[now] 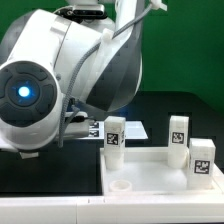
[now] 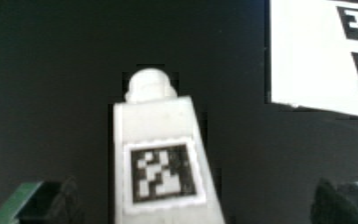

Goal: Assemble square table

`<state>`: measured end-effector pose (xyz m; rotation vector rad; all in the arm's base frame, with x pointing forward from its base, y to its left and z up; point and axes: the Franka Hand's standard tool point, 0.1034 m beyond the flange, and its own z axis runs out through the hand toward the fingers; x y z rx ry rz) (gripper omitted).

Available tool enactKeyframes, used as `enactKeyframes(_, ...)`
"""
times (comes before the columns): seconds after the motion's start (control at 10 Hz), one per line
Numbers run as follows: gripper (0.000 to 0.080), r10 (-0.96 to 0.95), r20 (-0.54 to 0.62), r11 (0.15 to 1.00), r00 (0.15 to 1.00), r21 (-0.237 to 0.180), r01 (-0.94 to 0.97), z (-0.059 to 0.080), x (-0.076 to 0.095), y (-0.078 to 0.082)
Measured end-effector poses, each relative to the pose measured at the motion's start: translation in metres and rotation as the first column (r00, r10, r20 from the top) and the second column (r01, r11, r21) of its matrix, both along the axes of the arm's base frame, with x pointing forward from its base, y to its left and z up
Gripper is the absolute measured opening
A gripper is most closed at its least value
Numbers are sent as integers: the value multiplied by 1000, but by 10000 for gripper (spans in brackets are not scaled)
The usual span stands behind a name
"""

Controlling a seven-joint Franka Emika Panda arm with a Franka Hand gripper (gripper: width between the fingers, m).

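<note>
My gripper closes on the leg now, since my open fingers are beside the leg's tagged end on the black table. Closing now would catch the leg.
In the wrist view a white table leg lies on the black table, its tag facing up and its rounded peg end pointing away from me. My gripper is open above it, one dark finger on each side of the leg's tagged end and neither touching it. In the exterior view the big flat square slab lies at the front with a round hole near its corner. Three tagged legs stand upright on it. There the arm hides my gripper.
The marker board lies flat on the black table close beside the lying leg. The robot arm's bulky white body fills the exterior view's left and top. A green wall stands behind the table.
</note>
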<state>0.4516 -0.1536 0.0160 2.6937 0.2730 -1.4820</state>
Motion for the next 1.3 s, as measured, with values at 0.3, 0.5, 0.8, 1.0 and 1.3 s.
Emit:
enactKeyframes(0.3, 386, -4, 3, 1000, 1000, -1, 4, -1, -1, -3)
enactKeyframes(0.5, 283, -5, 3, 1000, 1000, -1, 5, -1, -1, -4)
enactKeyframes(0.8, 284, -6, 4, 1000, 1000, -1, 6, 0, 0, -4)
enactKeyframes(1.0, 284, -69, -2, 998, 998, -3, 69, 54, 24, 5)
enactKeyframes(1.3, 284, -44, 198, 999, 979, 18, 42, 69, 39, 0)
